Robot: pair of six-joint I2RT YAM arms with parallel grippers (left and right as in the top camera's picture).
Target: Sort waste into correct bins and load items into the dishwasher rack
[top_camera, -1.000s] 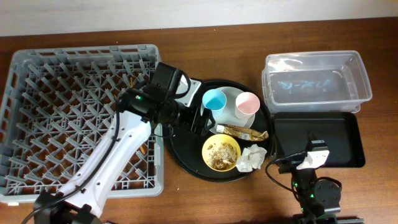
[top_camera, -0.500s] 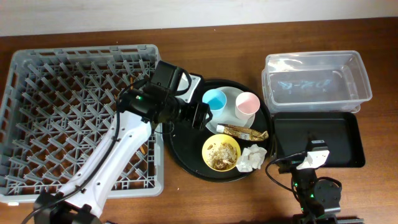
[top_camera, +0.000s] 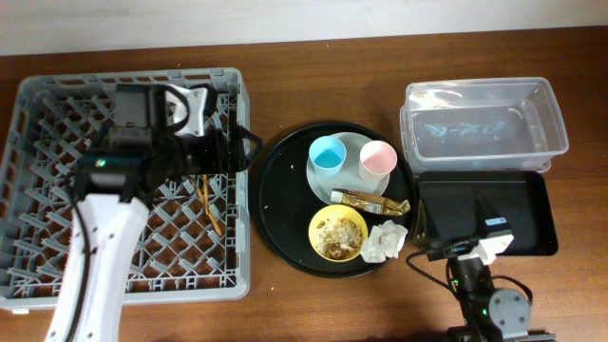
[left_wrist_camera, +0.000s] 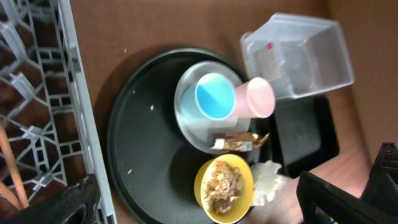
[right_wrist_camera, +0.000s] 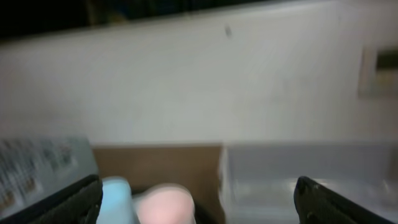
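Note:
The base end of the blue cup should stay free for handing over to my left gripper, so my right gripper will grab the blue cup by its rim (top_camera: 332, 163) (right_wrist_camera: 117, 182) next.
My left gripper (top_camera: 241, 150) is open and empty over the right side of the grey dishwasher rack (top_camera: 57, 114), pointing toward the round tray. Wooden chopsticks (top_camera: 211, 203) lie on the rack floor just below it. On the pale plate (top_camera: 352, 144) stand the blue cup (top_camera: 328, 156) and pink cup (top_camera: 377, 161). In front of them lie the foil wrapper (top_camera: 372, 200), the yellow bowl (top_camera: 337, 233) of scraps and the white napkin (top_camera: 385, 242). My right gripper (top_camera: 472, 243) is open and empty at the near edge, by the black bin (top_camera: 518, 204). The clear bin (top_camera: 484, 123) is behind that.
A large round black tray (top_camera: 275, 204) carries the plate, bowl, wrapper and napkin between the rack and the bins. The left wrist view shows the rack wall (left_wrist_camera: 78, 106) and the bowl (left_wrist_camera: 224, 186). The right wrist view is blurred, with the cups (right_wrist_camera: 165, 202) and clear bin (right_wrist_camera: 298, 180) ahead.
My left arm has swung left, from over the round tray's left side to over the rack. The right arm has shifted slightly at the near edge.

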